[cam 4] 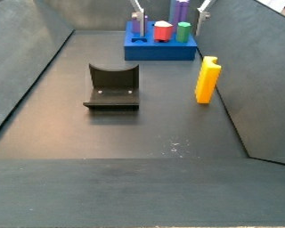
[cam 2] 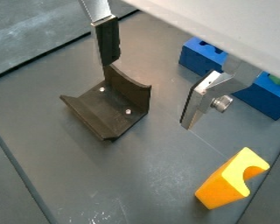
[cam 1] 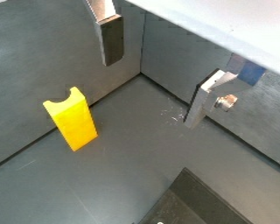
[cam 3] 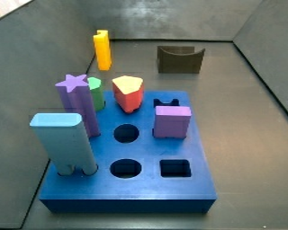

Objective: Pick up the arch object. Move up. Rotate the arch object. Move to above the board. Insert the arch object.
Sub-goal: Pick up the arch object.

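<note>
The robot should next use the gripper to grab the arch object by its notched upper end, so that it can lift and turn the object for the board (cam 3: pixel 129 202).
The arch object (cam 3: pixel 102 49) is a slim yellow-orange block standing upright on the dark floor, notch end up, near a wall (cam 4: pixel 207 80). Both wrist views show it, off to one side of the fingers (cam 1: pixel 70 118) (cam 2: pixel 233 178). The board (cam 3: pixel 129 202) is a thick bright blue slab with round and square holes, carrying several coloured pieces (cam 4: pixel 157 52). My gripper (cam 1: pixel 160 74) (cam 2: pixel 154 74) hangs open above the floor with nothing between its silver fingers (cam 1: pixel 112 39). In a side view only its fingertips (cam 4: pixel 139 11) show at the upper edge, over the board.
The dark fixture (cam 3: pixel 180 58) (cam 2: pixel 108 109) (cam 4: pixel 113 86) stands on the floor beside the arch object. On the board stand a pale blue arch-footed block (cam 3: pixel 62 144), a purple star piece (cam 3: pixel 72 94) and a purple block (cam 3: pixel 171 121). Grey walls enclose the floor.
</note>
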Controlling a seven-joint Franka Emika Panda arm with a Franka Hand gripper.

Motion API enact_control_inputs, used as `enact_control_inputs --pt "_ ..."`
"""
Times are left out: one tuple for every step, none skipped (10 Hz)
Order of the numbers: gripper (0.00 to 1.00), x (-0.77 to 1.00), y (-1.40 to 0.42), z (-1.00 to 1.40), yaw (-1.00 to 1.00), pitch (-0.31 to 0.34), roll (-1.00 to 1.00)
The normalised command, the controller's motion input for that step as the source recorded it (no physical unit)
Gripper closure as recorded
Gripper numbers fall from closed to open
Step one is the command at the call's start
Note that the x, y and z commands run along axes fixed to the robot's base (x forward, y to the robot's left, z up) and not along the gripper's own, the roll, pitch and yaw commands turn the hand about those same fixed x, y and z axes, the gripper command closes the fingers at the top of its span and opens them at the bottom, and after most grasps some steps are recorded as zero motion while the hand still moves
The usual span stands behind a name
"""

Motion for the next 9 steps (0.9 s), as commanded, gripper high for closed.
enact_control_inputs --pt "0.0 -0.49 -0.07 -0.19 -0.17 -0.026 0.02" --pt "0.0 -0.73 -0.39 -0.45 -0.05 -0.091 0.0" --pt "0.0 -0.79 -0.61 -0.48 0.0 -0.123 0.0" --pt "0.0 -0.77 -0.54 -0.31 -0.03 -0.12 0.0" --pt "0.0 -0.88 -0.31 -0.26 -0.07 -0.099 0.05" --pt "0.0 -0.8 -0.17 -0.28 0.0 -0.113 0.01" --pt "0.0 -0.79 0.0 -0.37 0.0 -0.126 0.0" --pt "0.0 -0.77 0.0 -0.52 0.0 -0.133 0.0" --pt "0.0 -0.7 0.0 -0.57 0.0 -0.131 0.0"
